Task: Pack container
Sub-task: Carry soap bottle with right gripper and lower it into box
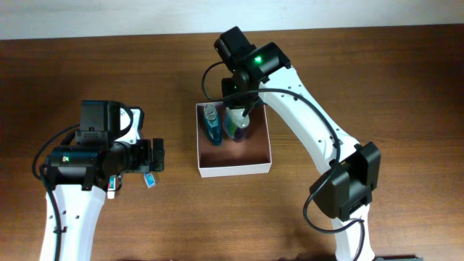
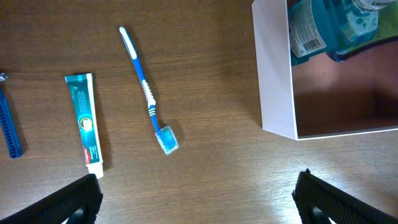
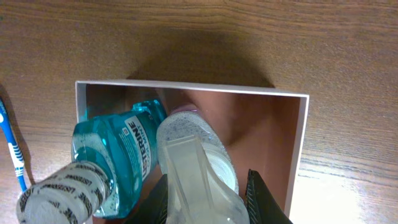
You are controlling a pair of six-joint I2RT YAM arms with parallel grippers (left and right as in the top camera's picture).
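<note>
I need to release the pump bottle from my right gripper: the pump bottle's lower end (image 1: 238, 136) (image 3: 185, 112) touches the container's reddish-brown bottom, so the pump bottle would rest there.
The container (image 1: 233, 168), a shallow white-walled box with a reddish-brown inside, sits at the table's middle; its rim also shows in the right wrist view (image 3: 193, 87) and its wall in the left wrist view (image 2: 277, 68). A blue mouthwash bottle (image 1: 212, 125) (image 3: 118, 155) stands upright in its far left part. My right gripper (image 1: 239, 109) (image 3: 208, 202) is over the container, shut on a clear pump bottle (image 3: 196, 162) (image 1: 237, 127) that touches the mouthwash. My left gripper (image 1: 156, 156) (image 2: 199, 199) is open and empty above the toothbrush and toothpaste tube left of the container.
Left of the container lie a blue-and-white toothbrush (image 2: 148, 93) (image 3: 12, 149), a teal toothpaste tube (image 2: 85, 121) and a blue comb-like item (image 2: 9, 124) at the left wrist view's left edge. The near half of the container floor (image 2: 342, 99) is bare.
</note>
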